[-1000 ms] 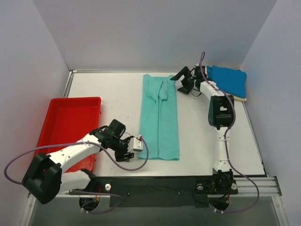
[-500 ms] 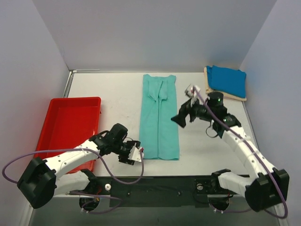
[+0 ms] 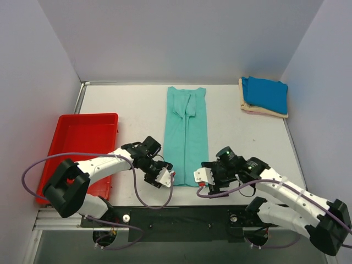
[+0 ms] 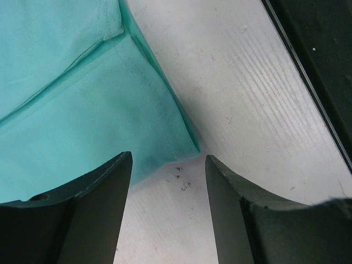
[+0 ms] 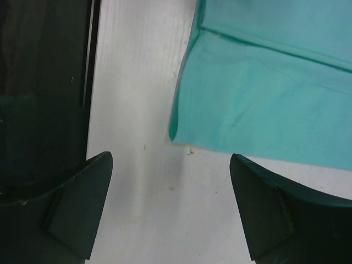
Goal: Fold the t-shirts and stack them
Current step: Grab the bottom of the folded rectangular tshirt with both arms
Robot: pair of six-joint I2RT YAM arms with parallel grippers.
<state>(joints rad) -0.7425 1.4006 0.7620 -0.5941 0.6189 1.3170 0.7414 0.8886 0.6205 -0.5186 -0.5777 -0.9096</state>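
The robot should next use its left gripper to grab the near corner of the teal-green t-shirt, opposite the right gripper's corner, so the t-shirt's near end folds over evenly.
The teal-green t-shirt (image 3: 187,132) lies flat in a long narrow strip down the middle of the table. My left gripper (image 3: 166,177) is open and empty at its near left corner; that corner (image 4: 165,132) lies just ahead of the jaws. My right gripper (image 3: 201,177) is open and empty at its near right corner (image 5: 220,121). The bright blue t-shirt (image 3: 266,94) lies folded on the cream t-shirt (image 3: 246,105) at the far right corner.
A red plastic tray (image 3: 82,143) stands at the left, under my left arm. The table's black front edge (image 3: 192,212) runs just behind both grippers. Grey walls close in the back and sides.
My right arm has swung from the far right corner of the teal shirt down to the shirt's near right corner. My left gripper has moved right to the near left corner.
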